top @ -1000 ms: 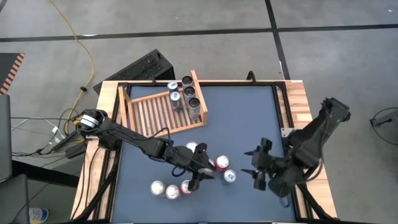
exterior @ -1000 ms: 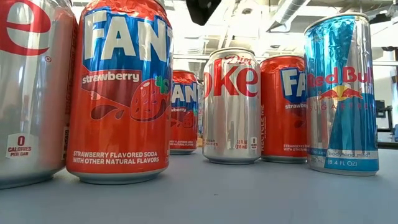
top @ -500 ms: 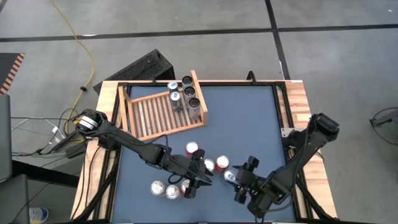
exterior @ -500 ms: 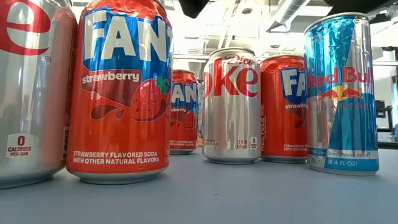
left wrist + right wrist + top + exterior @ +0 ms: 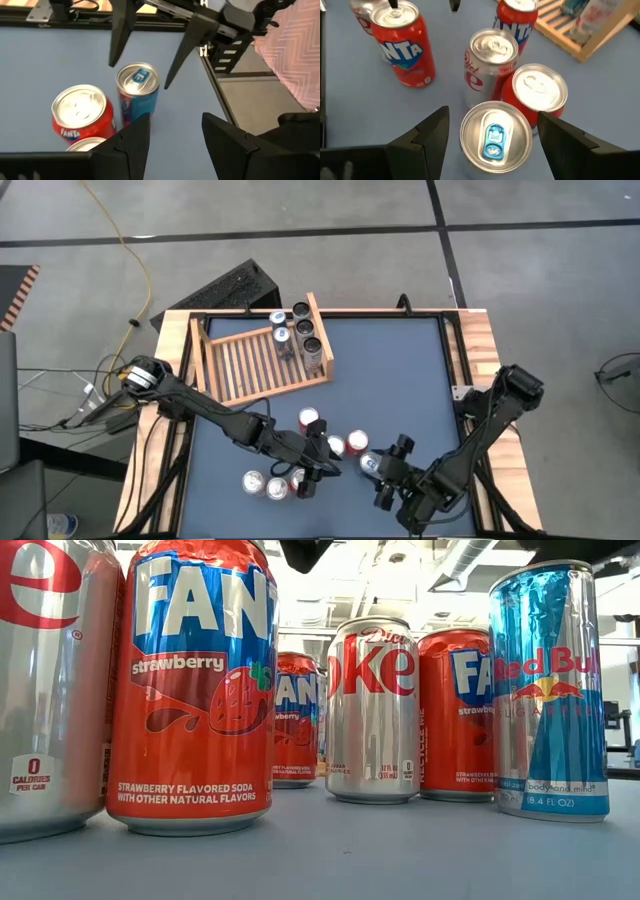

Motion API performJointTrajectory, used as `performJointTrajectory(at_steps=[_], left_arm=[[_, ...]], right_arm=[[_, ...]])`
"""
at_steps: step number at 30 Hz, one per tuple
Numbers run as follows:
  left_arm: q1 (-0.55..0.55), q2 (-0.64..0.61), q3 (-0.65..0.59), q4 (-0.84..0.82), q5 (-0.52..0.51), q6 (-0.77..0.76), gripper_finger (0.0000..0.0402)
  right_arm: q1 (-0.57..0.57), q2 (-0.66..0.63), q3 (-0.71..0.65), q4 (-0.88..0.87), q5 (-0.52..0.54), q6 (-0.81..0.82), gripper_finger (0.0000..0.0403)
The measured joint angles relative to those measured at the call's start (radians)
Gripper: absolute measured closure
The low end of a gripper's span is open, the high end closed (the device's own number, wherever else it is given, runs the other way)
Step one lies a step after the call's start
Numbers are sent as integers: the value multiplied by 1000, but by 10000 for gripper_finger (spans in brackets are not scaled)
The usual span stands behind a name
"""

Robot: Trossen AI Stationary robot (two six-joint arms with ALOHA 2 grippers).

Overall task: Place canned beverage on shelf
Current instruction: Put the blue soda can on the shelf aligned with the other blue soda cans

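Observation:
The robot's right gripper has to place the Red Bull can on the shelf [image 5: 250, 362], so it next needs to grab the can by its side below the can's lid [image 5: 371, 465].
A blue Red Bull can [image 5: 494, 136] stands upright on the blue table top, next to a Diet Coke can [image 5: 492, 65] and red Fanta cans [image 5: 540, 95]. My right gripper [image 5: 492, 150] is open, with one finger on each side of the Red Bull can and a gap to each; it also shows in the high view [image 5: 376, 468]. My left gripper [image 5: 318, 465] is open and empty just left of that cluster, above the cans. The light-wood slatted shelf [image 5: 250, 362] lies at the far left, with several cans standing along its right side board.
More cans stand near the front edge: two Diet Coke [image 5: 253, 481] cans and a Fanta can [image 5: 298, 480], close under my left arm. Another Fanta can [image 5: 308, 419] stands toward the shelf. A black ridged box [image 5: 225, 288] lies beyond the table's far left corner.
My right gripper has gone toward the table's left and near edges and come down around the Red Bull can, staying open. My left gripper has drifted slightly toward the near edge. The cans have not moved.

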State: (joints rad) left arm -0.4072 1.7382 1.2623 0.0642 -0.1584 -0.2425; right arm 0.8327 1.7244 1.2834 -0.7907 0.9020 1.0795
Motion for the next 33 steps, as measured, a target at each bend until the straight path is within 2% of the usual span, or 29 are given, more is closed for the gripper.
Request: performJointTrajectory(at_steps=[5, 24, 27, 31, 33], left_arm=[[-8, 0, 0, -17, -16, -5, 235], [-13, 0, 0, -30, -40, -5, 235], [-12, 0, 0, -29, -41, -5, 235], [-13, 0, 0, -28, -40, -5, 235], [-13, 0, 0, -29, -40, -5, 235]], right_arm=[[-12, 17, 0, -12, 17, 22, 127], [-22, 81, -1, -24, -40, 72, 130], [-30, 94, 0, -21, -40, 73, 151], [-31, 96, 0, -20, -52, 69, 211], [-31, 96, 1, -20, -55, 68, 224]])
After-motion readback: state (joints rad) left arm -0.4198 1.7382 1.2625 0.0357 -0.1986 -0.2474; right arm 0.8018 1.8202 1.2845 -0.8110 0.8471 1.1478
